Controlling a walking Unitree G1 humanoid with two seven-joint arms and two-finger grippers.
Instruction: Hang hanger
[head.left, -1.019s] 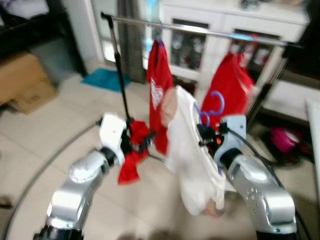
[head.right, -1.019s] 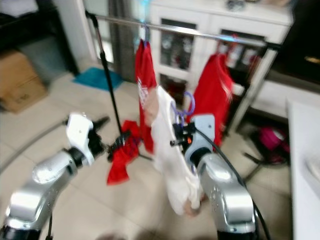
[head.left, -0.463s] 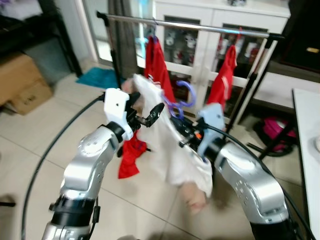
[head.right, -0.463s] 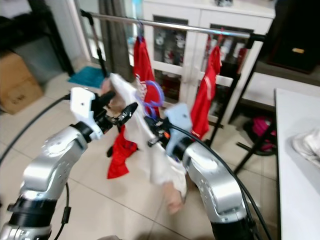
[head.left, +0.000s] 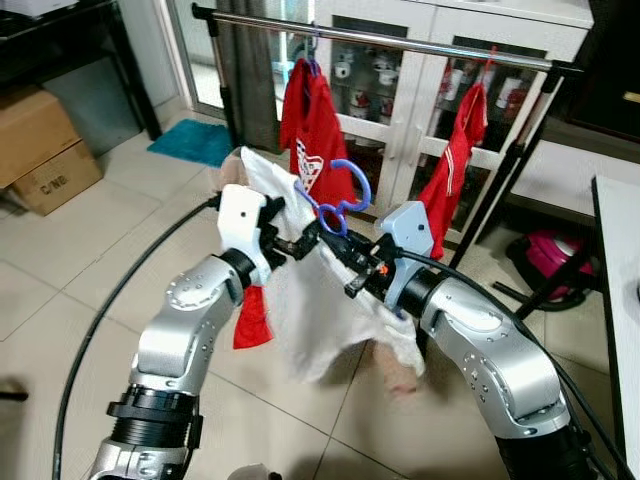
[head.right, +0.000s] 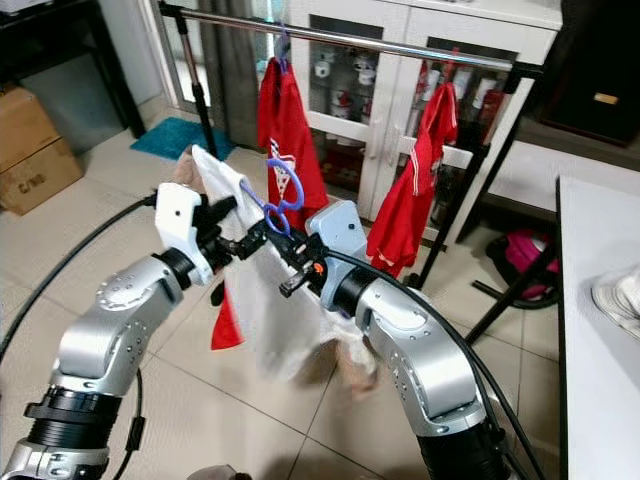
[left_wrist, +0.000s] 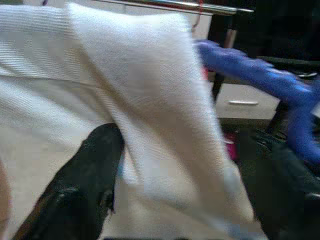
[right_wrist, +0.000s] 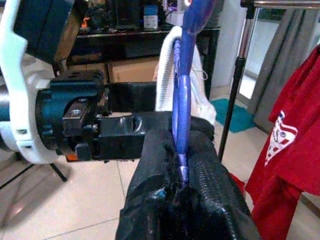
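I will next pinch the shirt with my left gripper by its ribbed white edge, which stands up in a fold, since the shirt hangs slack from the hanger.
A purple-blue hanger carries a white garment in front of me, below the metal clothes rail. My right gripper is shut on the hanger's stem, seen close in the right wrist view. My left gripper reaches in from the left at the garment's shoulder, open, with white cloth between its two black fingers. Two red shirts hang on the rail behind.
A white glass-door cabinet stands behind the rail. Cardboard boxes and a teal mat lie at the left. A black cable curves over the tiled floor. A white table edge is at the right.
The camera view has shifted and sharpened. My left gripper moved from beside the red cloth up to the white garment's shoulder. The hanger now sits higher and further left.
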